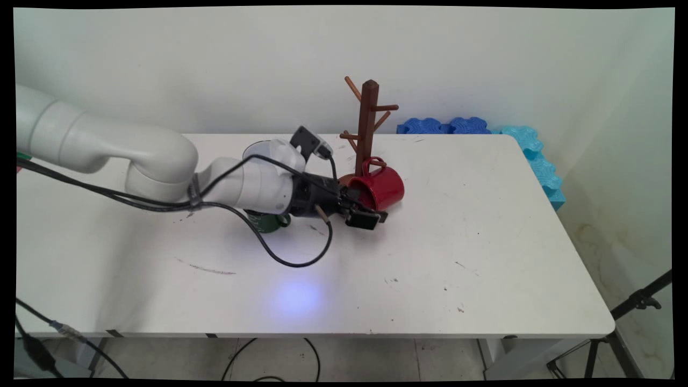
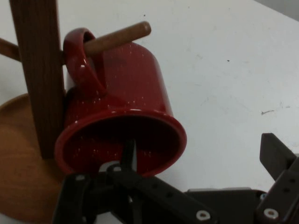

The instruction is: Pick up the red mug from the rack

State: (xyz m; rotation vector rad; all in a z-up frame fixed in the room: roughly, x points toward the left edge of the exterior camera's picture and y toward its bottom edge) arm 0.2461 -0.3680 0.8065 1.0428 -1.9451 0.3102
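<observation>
Next, my gripper grabs the red mug by its rim, to lift the mug off the mug's wooden peg.
A red mug hangs tilted on the wooden mug tree, its handle looped over a low peg and its mouth facing my gripper. In the hand view the peg passes through the handle of the red mug, beside the tree's post and above its round base. My gripper is open. One finger reaches inside the mug's mouth; the other stands well clear outside the rim, over the table.
A dark green mug stands behind my wrist, mostly hidden by the arm. A pale round rim shows behind the forearm. Blue foam blocks line the table's far right corner. A black tripod stands off the right edge.
</observation>
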